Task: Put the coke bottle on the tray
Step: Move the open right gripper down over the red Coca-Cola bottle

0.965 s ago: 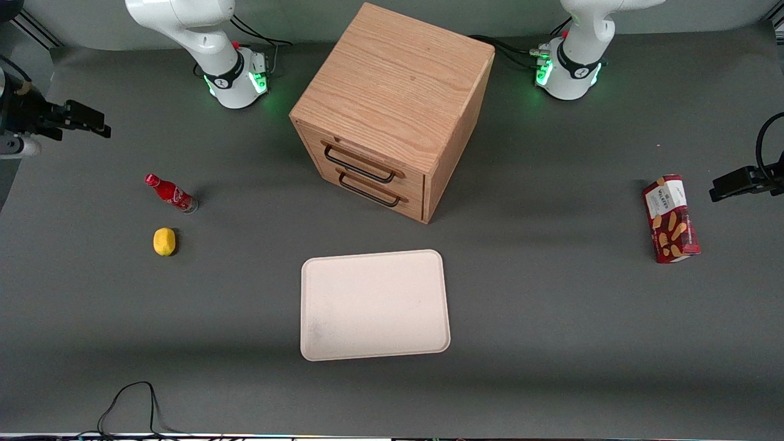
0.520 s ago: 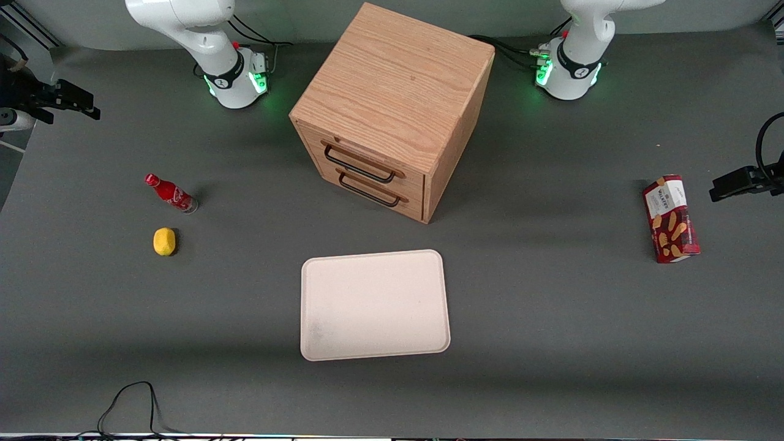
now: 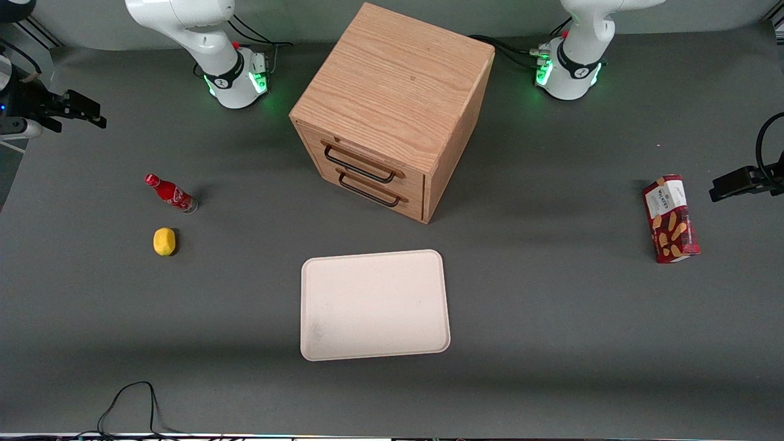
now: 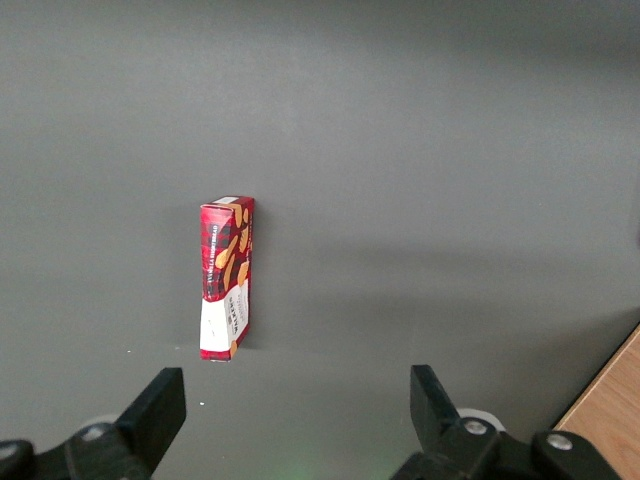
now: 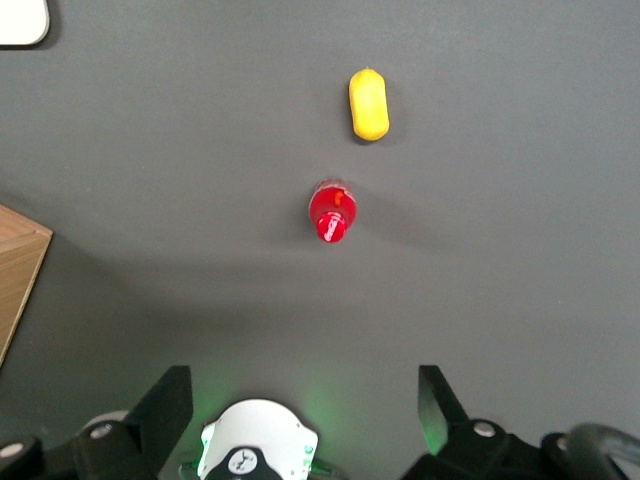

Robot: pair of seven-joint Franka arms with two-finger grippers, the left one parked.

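Note:
The coke bottle needs to go on the tray (image 3: 375,304). My gripper should grab the bottle by its red cap (image 3: 151,179) next.
The coke bottle (image 3: 171,193) is small, slim and red with a red cap, and stands on the grey table toward the working arm's end. The right wrist view shows it from above (image 5: 331,212). The cream-beige tray (image 3: 375,304) lies flat near the table's middle, nearer to the front camera than the cabinet; one corner shows in the right wrist view (image 5: 22,20). My gripper (image 3: 90,114) hovers high at the working arm's end, farther from the front camera than the bottle and apart from it. In the right wrist view the gripper (image 5: 303,400) is open and empty.
A yellow lemon (image 3: 164,241) lies beside the bottle, nearer to the front camera, and also shows in the right wrist view (image 5: 368,104). A wooden drawer cabinet (image 3: 392,104) stands mid-table. A red snack box (image 3: 670,218) lies toward the parked arm's end. A black cable (image 3: 131,404) lies at the front edge.
My gripper has shifted slightly at the working arm's end of the table, first away from the front camera, then a little back. The bottle, lemon and tray have not moved.

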